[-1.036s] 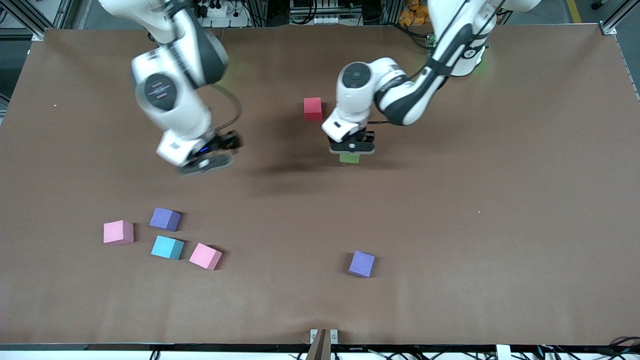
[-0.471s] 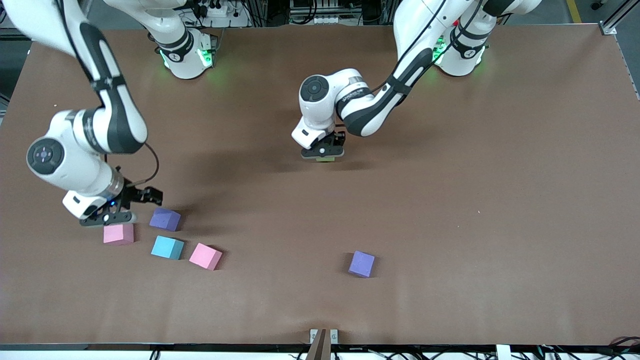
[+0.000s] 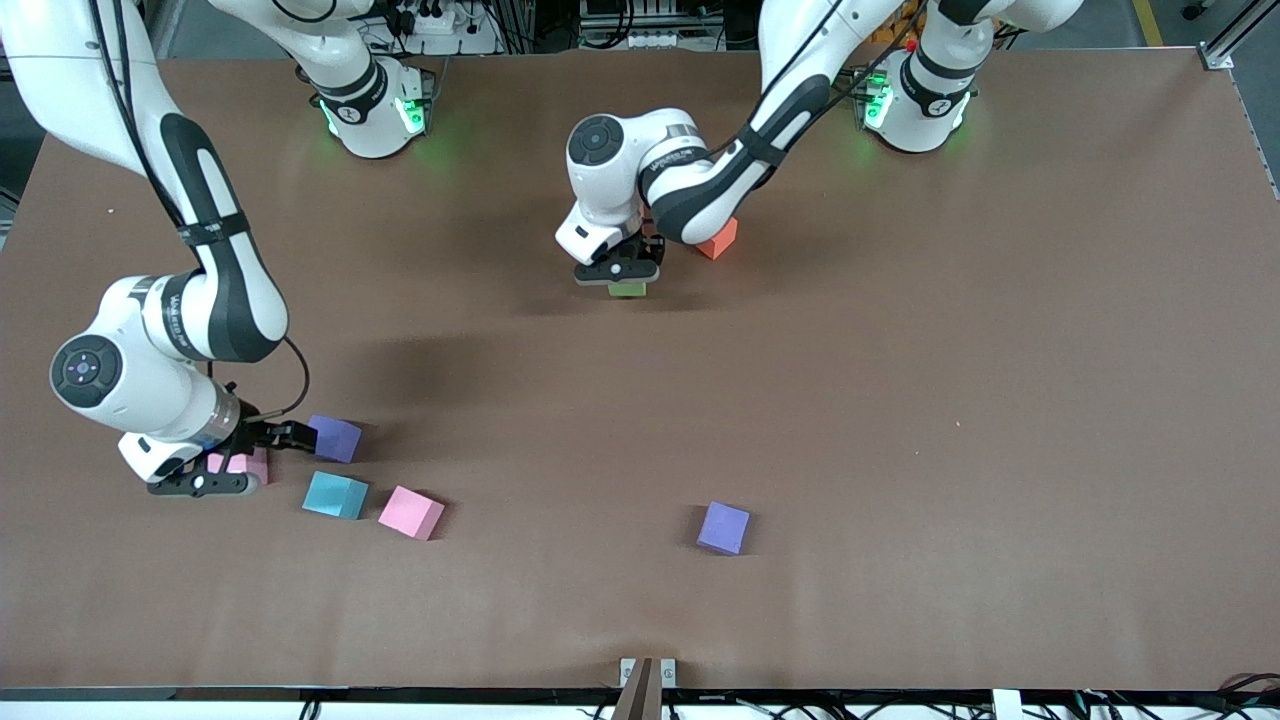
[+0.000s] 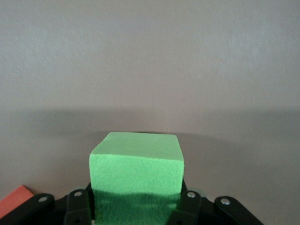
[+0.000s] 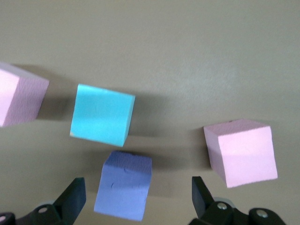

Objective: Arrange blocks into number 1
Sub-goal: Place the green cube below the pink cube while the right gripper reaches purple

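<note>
My right gripper should grab the purple block by its two open sides next, because the light blue block (image 3: pixel 335 495) is close along one side of the purple block.
My left gripper (image 3: pixel 620 274) (image 4: pixel 136 199) is shut on a green block (image 3: pixel 627 289) (image 4: pixel 136 164) low over the middle of the table. Beside it an orange block (image 3: pixel 720 240) peeks from under the left arm; a reddish corner (image 4: pixel 14 205) shows in the left wrist view. My right gripper (image 3: pixel 212 482) (image 5: pixel 138 201) hangs open over the cluster at the right arm's end. A purple block (image 3: pixel 336 438) (image 5: pixel 123 190) shows between its fingers (image 5: pixel 75 200), untouched. Around it lie a light blue block (image 3: pixel 335 495) (image 5: pixel 102 115) and two pink blocks (image 3: pixel 243 464) (image 5: pixel 241 152), (image 3: pixel 411 512) (image 5: pixel 18 96).
A second purple block (image 3: pixel 723 528) lies alone, nearer to the front camera than the green one. The arm bases (image 3: pixel 370 115) (image 3: pixel 910 105) stand along the table's back edge. A metal bracket (image 3: pixel 647 675) sits at the front edge.
The left gripper has carried the green block toward the right arm's end and away from the front camera, uncovering the orange block. The right gripper swung to the cluster and came down.
</note>
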Action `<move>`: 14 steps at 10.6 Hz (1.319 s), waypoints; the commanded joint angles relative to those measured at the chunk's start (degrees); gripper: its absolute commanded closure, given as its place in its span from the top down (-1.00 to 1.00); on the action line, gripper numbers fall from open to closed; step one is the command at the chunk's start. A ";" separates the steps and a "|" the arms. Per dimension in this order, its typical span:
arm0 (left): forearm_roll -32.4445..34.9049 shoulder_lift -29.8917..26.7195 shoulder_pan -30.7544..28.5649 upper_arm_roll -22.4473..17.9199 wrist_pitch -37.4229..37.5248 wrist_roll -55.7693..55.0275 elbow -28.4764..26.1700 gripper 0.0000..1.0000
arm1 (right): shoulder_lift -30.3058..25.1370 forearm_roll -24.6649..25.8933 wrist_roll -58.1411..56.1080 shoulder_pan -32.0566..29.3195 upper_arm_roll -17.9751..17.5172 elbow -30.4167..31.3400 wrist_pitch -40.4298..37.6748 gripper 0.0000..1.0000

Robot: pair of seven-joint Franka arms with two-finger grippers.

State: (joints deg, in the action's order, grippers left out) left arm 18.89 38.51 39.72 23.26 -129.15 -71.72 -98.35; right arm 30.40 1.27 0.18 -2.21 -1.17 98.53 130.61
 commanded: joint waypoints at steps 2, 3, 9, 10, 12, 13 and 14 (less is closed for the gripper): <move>0.53 0.43 0.71 -0.24 0.83 -0.79 -0.52 -1.00 | 4.49 0.66 5.87 -1.22 -0.68 -3.26 -0.97 1.00; 0.62 0.43 0.79 -0.15 0.83 -0.79 -1.05 -1.00 | 5.10 0.40 6.32 -1.83 -0.68 -3.26 -1.06 1.00; 0.53 1.04 2.20 -0.15 0.74 -0.88 -2.11 -1.00 | 5.64 -1.70 10.71 -2.01 -1.12 -2.47 -2.99 1.00; 0.53 0.96 2.11 -0.15 0.74 -0.88 -2.02 -1.00 | 5.64 -3.11 10.72 -1.84 -1.12 -2.46 -3.78 1.00; 0.53 0.87 2.20 -0.06 0.65 -0.97 -1.93 -1.00 | 5.55 -4.69 10.80 -1.49 -1.12 -1.68 -4.31 1.00; 0.44 0.87 2.37 0.03 0.56 -0.97 -1.93 -1.00 | 5.55 -5.49 10.80 -1.49 -1.20 -1.50 -4.40 1.00; 0.18 0.87 2.38 0.03 0.48 -0.97 -1.84 -1.00 | 5.64 -6.19 10.80 -1.31 -1.21 -1.24 -4.31 1.00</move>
State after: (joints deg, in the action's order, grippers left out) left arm 18.89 39.60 41.58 23.31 -129.01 -71.75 -100.52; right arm 35.75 -3.31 10.34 -3.48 -1.96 97.24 126.56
